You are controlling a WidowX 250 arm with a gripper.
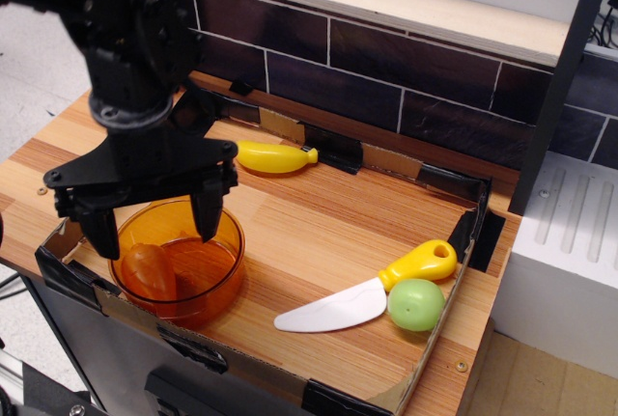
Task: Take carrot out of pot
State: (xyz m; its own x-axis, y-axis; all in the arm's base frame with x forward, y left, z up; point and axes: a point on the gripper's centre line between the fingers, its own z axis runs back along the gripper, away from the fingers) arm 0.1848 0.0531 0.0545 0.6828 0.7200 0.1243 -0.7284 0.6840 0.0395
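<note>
The carrot needs to come out of the pot point(208, 281), so next my gripper needs to pick up the carrot by its middle point(152, 272).
The translucent orange pot point(208, 281) sits at the front left of the cardboard tray. The orange carrot point(150, 269) lies inside it, against its left wall. My black gripper point(154, 235) hangs open right above the pot. Its left finger point(100, 231) is over the pot's left rim and its right finger point(208, 215) is over the pot's back right. The carrot lies between and just below the fingertips. The fingers do not touch it.
The cardboard tray point(439, 344) lies on a wooden table. A yellow toy banana point(275, 157) lies at the tray's back. A white toy knife with a yellow handle point(367, 292) and a green ball point(415, 304) lie at the front right. A dark brick wall stands behind.
</note>
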